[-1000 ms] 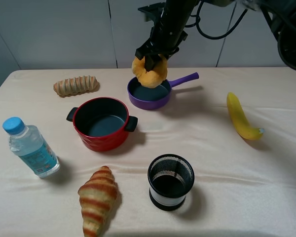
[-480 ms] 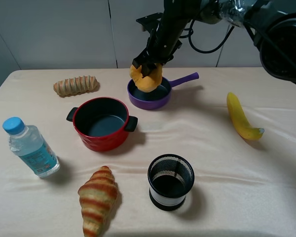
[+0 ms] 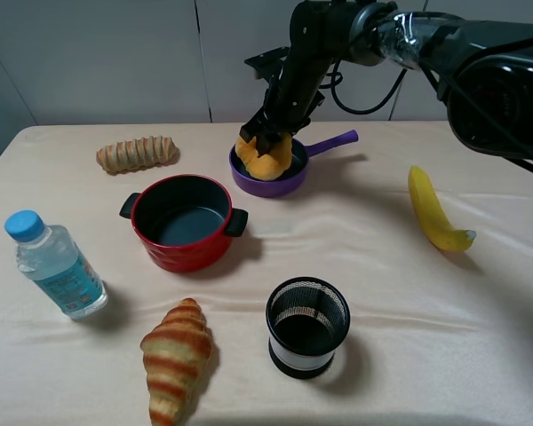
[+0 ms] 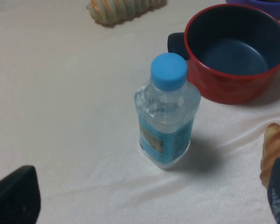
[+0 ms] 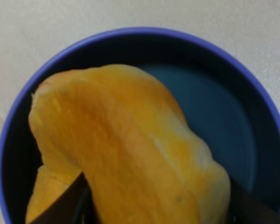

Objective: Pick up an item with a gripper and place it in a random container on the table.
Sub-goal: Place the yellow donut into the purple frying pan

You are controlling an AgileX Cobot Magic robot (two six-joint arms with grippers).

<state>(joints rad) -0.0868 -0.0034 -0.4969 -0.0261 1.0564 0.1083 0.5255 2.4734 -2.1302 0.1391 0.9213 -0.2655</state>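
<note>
The doughnut's lower edge is inside the purple pan's rim; my right gripper will open, and it would lie there.
The golden-yellow doughnut hangs in my right gripper, lowered into the purple frying pan at the back middle of the table; whether it touches the pan floor I cannot tell. The right wrist view shows the doughnut squeezed between the dark jaws, right over the pan's dark inside. The pan's handle points right. My left gripper is open and empty, high over the cloth near the water bottle; it does not show in the high view.
A red two-handled pot stands in front of the pan. A striped bread roll lies back left, a water bottle left, a croissant front, a black mesh cup front middle, a banana right.
My right gripper has come down with the doughnut, from above the pan's rim to inside the pan. Nothing else on the table has moved.
</note>
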